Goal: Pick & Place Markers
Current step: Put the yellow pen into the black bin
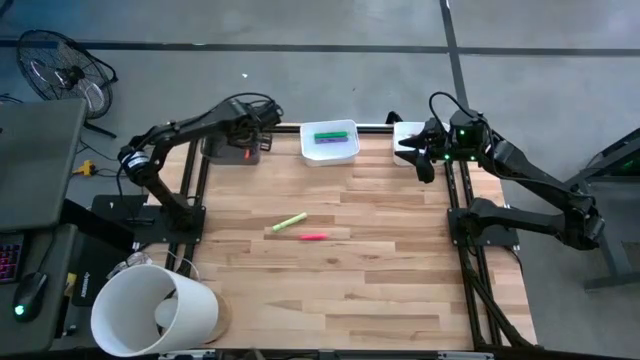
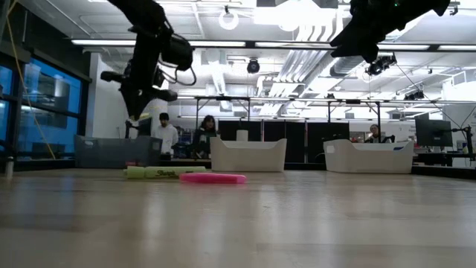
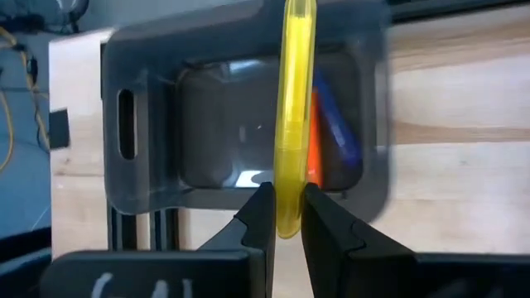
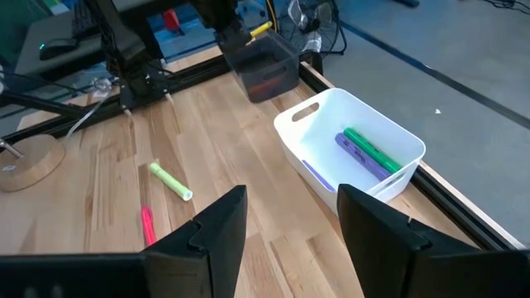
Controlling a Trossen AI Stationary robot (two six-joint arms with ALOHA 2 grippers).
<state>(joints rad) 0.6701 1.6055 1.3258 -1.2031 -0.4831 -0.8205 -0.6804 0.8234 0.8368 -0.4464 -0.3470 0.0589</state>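
My left gripper holds the yellow marker (image 3: 295, 108) above the grey bin's rim (image 3: 166, 194) and needs to lower it about 8 cm before letting go. The marker would fall from too high if I opened my left gripper now.
My left gripper (image 1: 243, 136) is shut on a yellow marker (image 3: 294, 108) above a grey bin (image 3: 166, 141) at the table's far left; the bin holds an orange marker and a blue one (image 3: 335, 124). A yellow-green marker (image 1: 289, 222) and a pink marker (image 1: 313, 237) lie flat mid-table. A white tray (image 1: 330, 142) at the far middle holds a green marker (image 4: 373, 149) and a purple marker (image 4: 362, 156). My right gripper (image 4: 290, 223) is open and empty, high at the far right. My left gripper pinches the yellow marker near its one end (image 3: 287, 217) between its two fingers. The marker runs out forward along the line of the fingers. It is lifted clear, over the grey bin's opening.
A second white tray (image 1: 407, 135) stands at the far right under my right arm. A white bucket (image 1: 150, 310) lies at the table's near left corner. People stand in the room beyond the far edge (image 2: 165, 134). Bare wood lies across the table's near half.
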